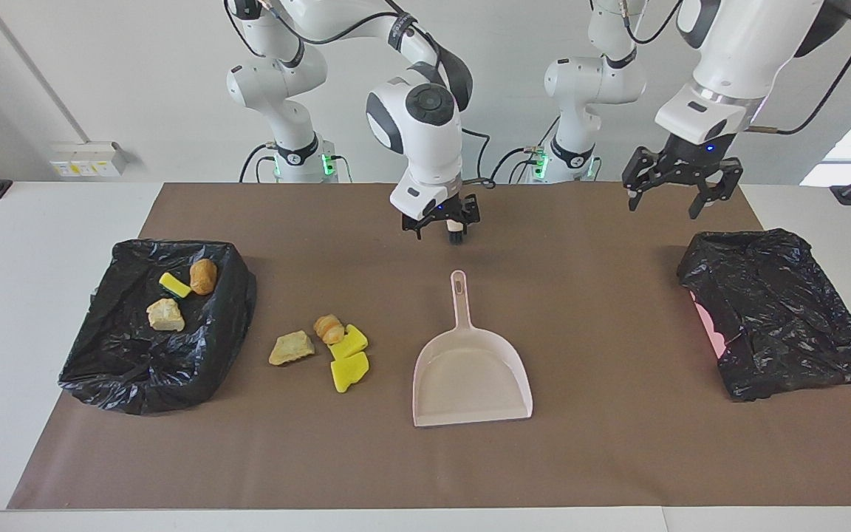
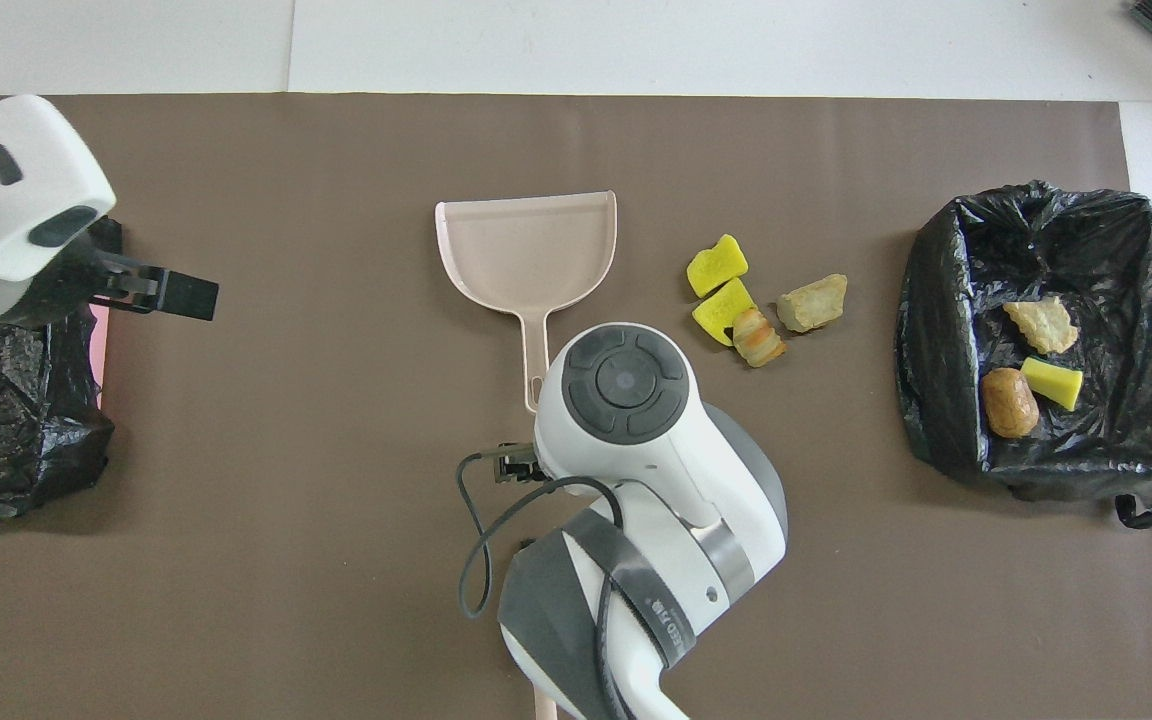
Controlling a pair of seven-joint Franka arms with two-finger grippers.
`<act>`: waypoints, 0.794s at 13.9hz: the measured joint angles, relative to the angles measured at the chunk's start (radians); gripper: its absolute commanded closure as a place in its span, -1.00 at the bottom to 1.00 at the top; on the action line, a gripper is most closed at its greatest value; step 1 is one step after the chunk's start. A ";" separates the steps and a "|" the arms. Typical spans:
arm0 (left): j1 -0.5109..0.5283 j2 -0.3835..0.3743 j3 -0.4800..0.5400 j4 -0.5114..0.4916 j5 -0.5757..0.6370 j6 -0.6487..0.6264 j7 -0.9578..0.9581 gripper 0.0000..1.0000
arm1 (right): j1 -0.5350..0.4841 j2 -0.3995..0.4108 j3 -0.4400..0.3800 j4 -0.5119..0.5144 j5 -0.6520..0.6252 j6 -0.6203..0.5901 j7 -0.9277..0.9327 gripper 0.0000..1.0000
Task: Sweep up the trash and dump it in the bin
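Observation:
The dustpan's scoop spreads too wide for the fingers, so my left gripper will next pick up the dustpan by its narrow handle [image 2: 535, 361].
The pale pink dustpan [image 1: 471, 378] lies flat in the middle of the mat, with its handle [image 1: 458, 292] pointing toward the robots and nothing holding it. My right gripper [image 1: 438, 227] hangs open and empty over the mat, just past the handle's end. Four pieces of trash lie between dustpan and bin: a tan lump [image 1: 292, 347], an orange-brown lump [image 1: 329, 329] and two yellow sponge chunks [image 1: 349, 372]. The black-lined bin [image 1: 122, 373] at the right arm's end holds three more pieces [image 1: 165, 315]. My left gripper [image 1: 662, 208] hangs open in the air over the mat beside the black bag at its end.
A crumpled black bag [image 1: 780, 318] with some pink showing at its edge lies at the left arm's end. In the overhead view a pale stick-like handle [image 2: 542, 708] shows at the bottom edge, and the right arm's wrist [image 2: 626, 385] covers the dustpan handle's tip.

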 measured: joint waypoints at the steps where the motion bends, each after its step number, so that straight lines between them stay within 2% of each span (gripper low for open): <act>1: -0.034 0.019 -0.001 -0.016 0.000 0.033 -0.025 -1.00 | 0.020 -0.028 0.000 -0.048 0.027 0.005 0.002 -1.00; 5: -0.150 0.112 -0.003 -0.047 0.009 0.153 -0.148 -1.00 | 0.110 -0.166 0.001 -0.281 0.142 0.108 0.031 -1.00; 7: -0.203 0.166 -0.003 -0.052 0.052 0.194 -0.232 -1.00 | 0.161 -0.233 0.001 -0.377 0.172 0.130 0.045 -1.00; 9: -0.265 0.230 -0.004 -0.066 0.087 0.270 -0.345 -1.00 | 0.231 -0.268 0.001 -0.449 0.192 0.187 0.109 -1.00; 11: -0.311 0.277 -0.004 -0.095 0.092 0.347 -0.417 -1.00 | 0.307 -0.269 0.002 -0.516 0.193 0.271 0.166 -1.00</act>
